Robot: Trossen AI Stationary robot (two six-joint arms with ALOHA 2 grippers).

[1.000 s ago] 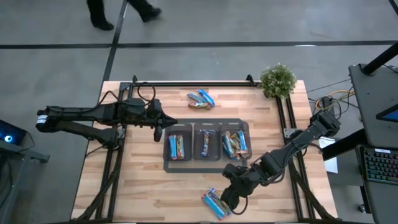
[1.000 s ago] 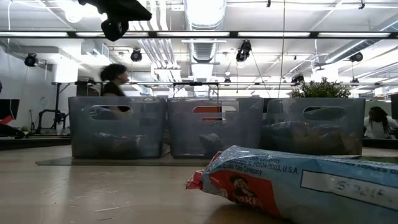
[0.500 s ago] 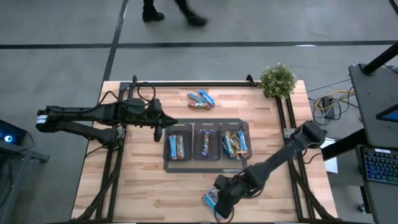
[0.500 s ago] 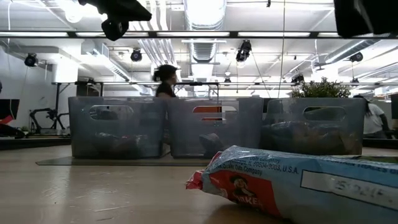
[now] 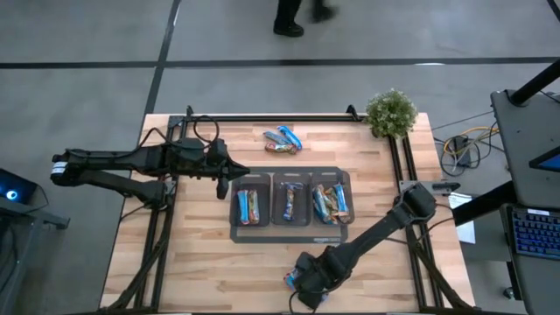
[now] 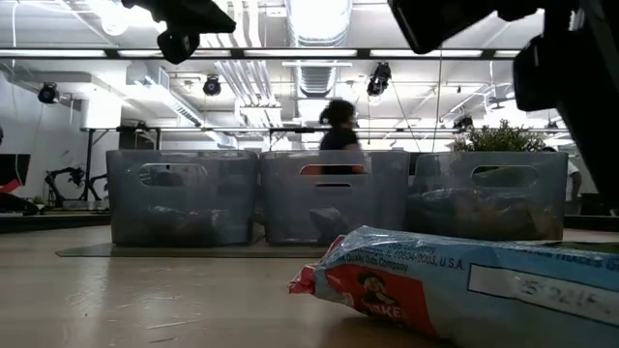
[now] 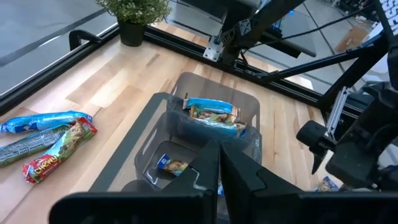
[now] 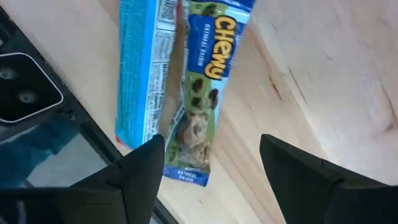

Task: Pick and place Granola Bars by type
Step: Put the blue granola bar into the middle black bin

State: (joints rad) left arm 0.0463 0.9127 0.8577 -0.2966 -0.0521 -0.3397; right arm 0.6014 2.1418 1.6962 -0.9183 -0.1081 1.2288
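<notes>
My right fingers are above the Chewy bar (image 8: 194, 134) with wood beside it, and need to lower before closing on it.
Two granola bars lie side by side flat on the wood at the table's near edge: a light blue one (image 8: 140, 68) and a blue-and-green "Chewy" one (image 8: 205, 81). My right gripper (image 8: 214, 168) hangs open above them, pointing steeply down, with its fingers either side of the Chewy bar's end and touching nothing. In the high view it (image 5: 304, 284) covers most of the pair (image 5: 291, 279). More bars (image 5: 282, 138) lie near the far edge, and others fill three grey bins (image 5: 289, 229). My left gripper (image 5: 222, 184) waits shut, left of the bins.
The three bins stand in a row on a dark tray mid-table. A small potted plant (image 5: 390, 112) sits at the far right corner. A black rail (image 5: 262, 116) runs along the far edge. Bare wood lies left of the near bars. A person walks past beyond the far edge.
My right gripper has come down and gone toward the table's near-left, over the two near bars, tipping to point more steeply down; it has stayed open. The bars have not moved. A person has walked rightward behind the table.
</notes>
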